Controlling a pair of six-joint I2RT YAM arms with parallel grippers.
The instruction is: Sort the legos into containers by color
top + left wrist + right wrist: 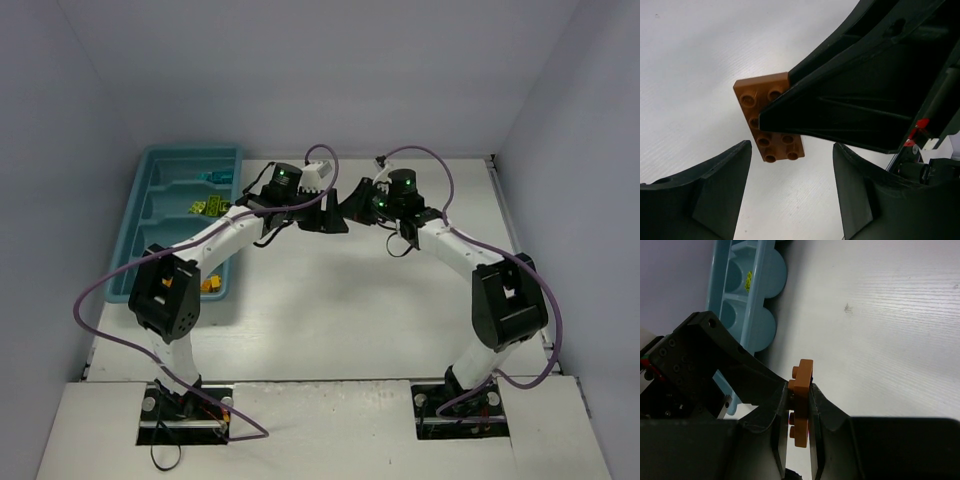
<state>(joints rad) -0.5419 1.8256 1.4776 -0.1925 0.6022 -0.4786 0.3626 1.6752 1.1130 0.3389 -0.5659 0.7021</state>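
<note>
The brown lego's lower end (pixel 781 151) reaches down past the ends of my left gripper's fingers, between them, so it is time to close on that end.
A flat brown lego (pixel 802 375) stands on edge, pinched between the fingers of my right gripper (pixel 800 387), which is shut on it above the white table. From the left wrist the same brown lego (pixel 770 120) shows its studded top, half covered by the right gripper's fingers (pixel 850 100). My left gripper (pixel 791 150) is open, its fingers on either side below the lego and not touching it. Both grippers meet mid-table, left gripper (pixel 335 213) and right gripper (pixel 352 200). The teal tray of containers (pixel 150 215) holds cyan (pixel 215 177), yellow-green (pixel 208 207) and orange (pixel 212 286) legos.
The tray (pixel 760 335) lies left of the grippers against the left wall of the enclosure. Purple cables (pixel 100 290) loop from both arms. White walls close the table in at the back and sides.
</note>
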